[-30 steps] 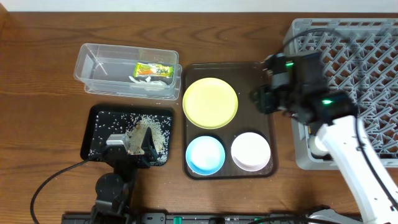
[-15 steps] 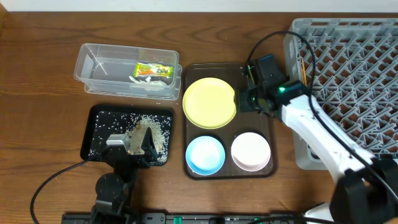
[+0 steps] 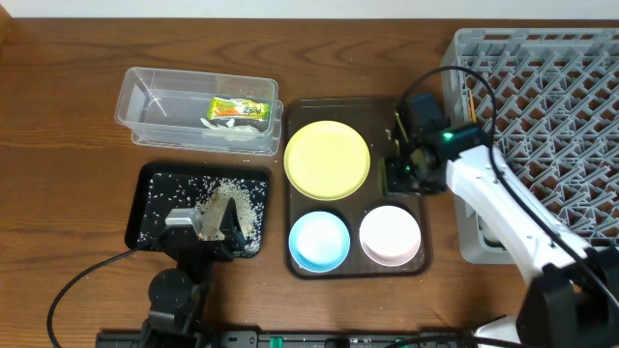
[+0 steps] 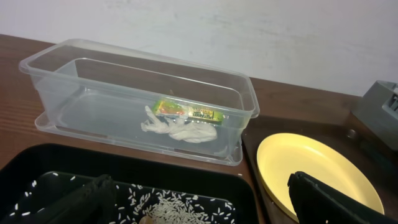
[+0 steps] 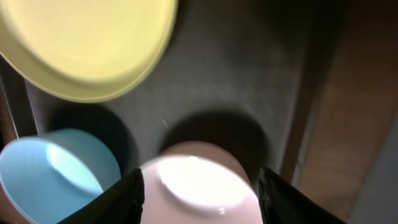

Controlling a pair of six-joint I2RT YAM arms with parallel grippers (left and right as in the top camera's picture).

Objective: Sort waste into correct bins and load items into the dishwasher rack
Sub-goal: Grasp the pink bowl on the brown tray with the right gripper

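Observation:
The right gripper grabs the white bowl's rim on the rack-facing side next. The bowl's body stays free to tip into the dishwasher rack.
The round yellow plate (image 3: 327,159), light blue bowl (image 3: 319,240) and white bowl (image 3: 390,235) sit on a brown tray (image 3: 387,114). My right gripper (image 3: 402,176) is open over the tray, just above the white bowl (image 5: 199,186), with a finger on each side of it (image 5: 199,196). The green-and-orange wrapper (image 3: 240,109) lies in the clear tub (image 3: 155,101). Rice crumbs (image 3: 232,203) lie in the black tray (image 3: 137,208). My left gripper (image 3: 205,229) is open and empty over that tray's near edge (image 4: 205,211). Thin chopsticks (image 3: 471,99) stand at the grey rack's (image 3: 542,87) left edge.
A crumpled white tissue (image 4: 180,129) lies beside the wrapper (image 4: 189,112) in the tub (image 4: 74,81). The rack stands right beside the brown tray. A black cable loops from the right arm over the rack's left side.
My right arm has come down over the brown tray, toward the white bowl. The left arm has not moved.

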